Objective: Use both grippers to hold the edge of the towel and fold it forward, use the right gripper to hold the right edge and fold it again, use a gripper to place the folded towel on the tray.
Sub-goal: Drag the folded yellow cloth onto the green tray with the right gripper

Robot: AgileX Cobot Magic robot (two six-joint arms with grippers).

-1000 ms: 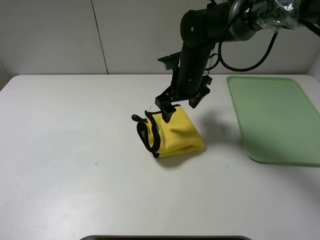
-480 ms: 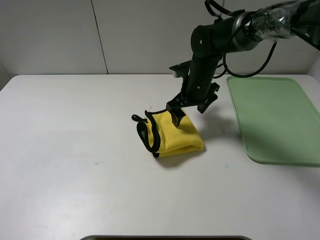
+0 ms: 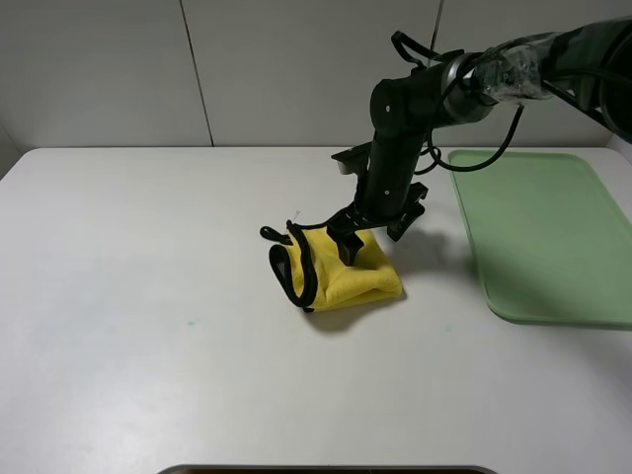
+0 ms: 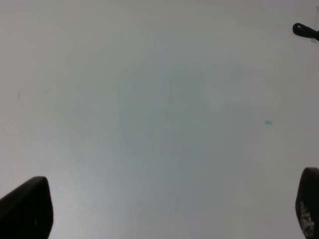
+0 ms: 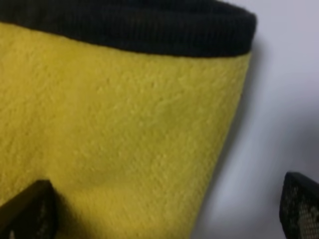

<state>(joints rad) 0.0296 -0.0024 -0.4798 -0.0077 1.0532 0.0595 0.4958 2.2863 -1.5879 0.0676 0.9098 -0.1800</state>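
My right gripper's fingers sit beside the towel's yellow edge (image 3: 380,272) (image 5: 199,174), with table beyond that edge, so it is time for my right gripper to close on the towel now.
The towel (image 3: 341,269) lies folded into a small yellow bundle at the middle of the table, its black-trimmed edge (image 3: 296,272) curling along its left side. My right gripper (image 3: 376,233) hangs open just over the towel's far right part. One finger (image 3: 348,245) is above the cloth and the other (image 3: 406,224) is past its edge. In the right wrist view, yellow towel (image 5: 124,124) with black trim (image 5: 124,25) fills only part of the space between the open gripper (image 5: 163,214) fingers, with bare white table beside the right finger. My left gripper (image 4: 167,209) is open over bare table. The pale green tray (image 3: 553,237) lies at the right.
The white table (image 3: 148,247) spreads wide to the left and front of the towel. A small black bit (image 4: 305,31), perhaps the towel's loop, shows at the rim of the left wrist view. A grey wall stands behind the table.
My right gripper has come down closer to the towel and shifted a little to the right, still open. The towel has not moved.
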